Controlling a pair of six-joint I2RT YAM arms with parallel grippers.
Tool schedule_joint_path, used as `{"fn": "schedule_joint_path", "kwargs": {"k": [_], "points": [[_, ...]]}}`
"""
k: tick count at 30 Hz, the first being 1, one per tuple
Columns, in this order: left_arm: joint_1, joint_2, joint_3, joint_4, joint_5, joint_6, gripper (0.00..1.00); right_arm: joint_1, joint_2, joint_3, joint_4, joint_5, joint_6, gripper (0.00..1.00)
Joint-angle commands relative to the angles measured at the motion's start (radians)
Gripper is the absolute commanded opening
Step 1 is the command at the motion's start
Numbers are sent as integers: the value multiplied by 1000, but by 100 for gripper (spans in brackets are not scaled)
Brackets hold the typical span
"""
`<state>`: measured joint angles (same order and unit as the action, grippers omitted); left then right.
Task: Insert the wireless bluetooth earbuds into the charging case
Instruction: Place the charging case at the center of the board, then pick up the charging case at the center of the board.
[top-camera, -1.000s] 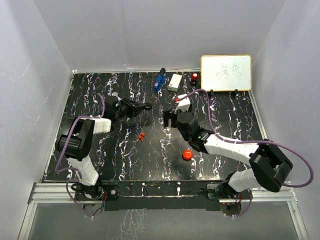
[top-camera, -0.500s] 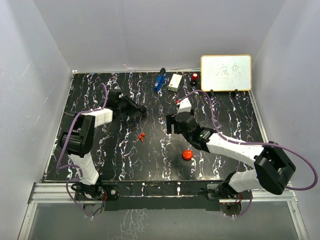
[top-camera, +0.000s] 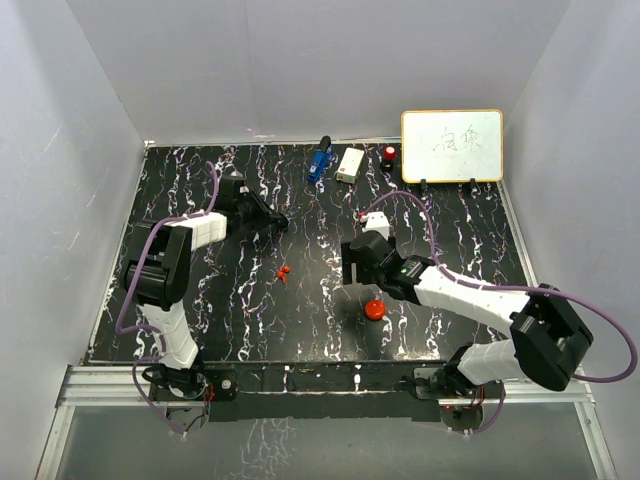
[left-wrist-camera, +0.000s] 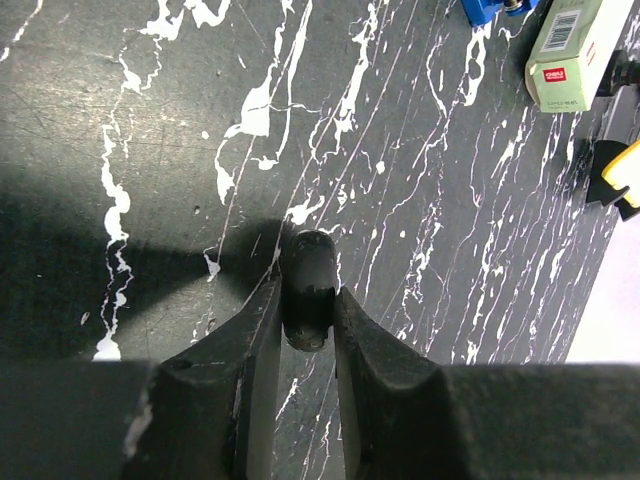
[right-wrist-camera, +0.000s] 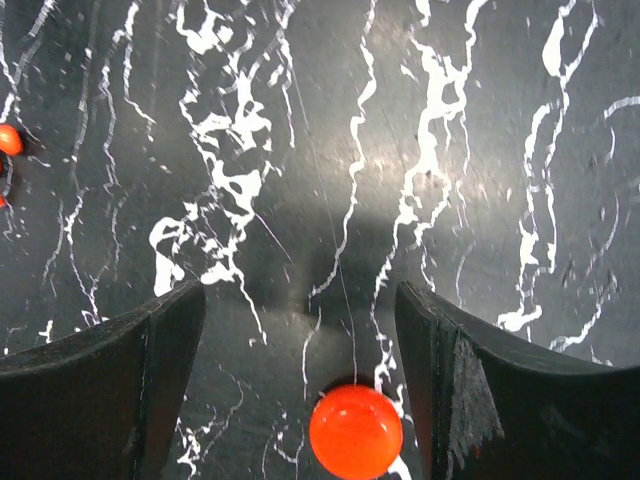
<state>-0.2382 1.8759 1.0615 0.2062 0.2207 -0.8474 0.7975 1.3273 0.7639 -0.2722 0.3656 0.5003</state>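
Note:
The red round puck (top-camera: 375, 310) (right-wrist-camera: 356, 432) should lie flat near the earbuds, so my right gripper will grab it next across opposite sides of its rim to set it there.
My left gripper (top-camera: 279, 222) is shut on a black round disc (left-wrist-camera: 308, 285), held edge-on between the fingertips (left-wrist-camera: 262, 330) low over the black marbled table (top-camera: 250, 320). My right gripper (top-camera: 351, 268) is open and empty, with its jaws wide apart (right-wrist-camera: 300, 300). A red round puck (right-wrist-camera: 356, 432) lies on the table between its fingers, close to the wrist; it also shows in the top view (top-camera: 375, 309). The tiny red-and-black earbuds (top-camera: 284, 272) lie mid-table between the two arms. One red bit of them (right-wrist-camera: 8, 140) shows at the left edge of the right wrist view.
A blue object (top-camera: 320, 160), a white box (top-camera: 350, 164) and a small red-and-black item (top-camera: 388, 154) stand at the table's far edge. A whiteboard (top-camera: 452, 145) leans at the back right. White walls close in the table on three sides.
My right gripper has moved toward the near edge, closer to the red puck. My left gripper has drawn slightly back and left, still holding the black disc.

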Motion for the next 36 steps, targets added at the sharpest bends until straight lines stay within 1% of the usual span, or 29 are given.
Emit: {"fn": "schedule_joint_path", "kwargs": {"k": [1,4,6,8,10,13,16,18,24,29,36], "points": [[13,-7,28,-27,-8,28,22,-1,-60,41,-123,14,101,74],[17,-13,26,-35,-9,35,44,-2,-78,30,-177,13,136,75],[22,-24,22,-44,-17,41,55,-1,-90,21,-204,6,160,76],[27,-36,18,-51,-25,48,63,-2,-104,9,-223,-4,181,76],[34,-54,18,-68,-35,58,68,-1,-123,-8,-235,-20,199,76],[43,-112,13,-93,-62,75,70,0,-154,-31,-262,-41,236,77],[45,-207,4,-123,-105,93,72,7,-186,-58,-283,-63,278,77],[44,-279,-12,-124,-108,96,73,16,-201,-75,-296,-72,300,77],[35,-460,-117,-76,-17,46,73,57,-192,-104,-306,-81,345,78],[-23,-546,-188,-75,-2,23,73,85,-167,-130,-284,-81,397,78],[-111,-581,-231,-74,-26,5,74,92,-118,-138,-275,-62,408,78]]}}
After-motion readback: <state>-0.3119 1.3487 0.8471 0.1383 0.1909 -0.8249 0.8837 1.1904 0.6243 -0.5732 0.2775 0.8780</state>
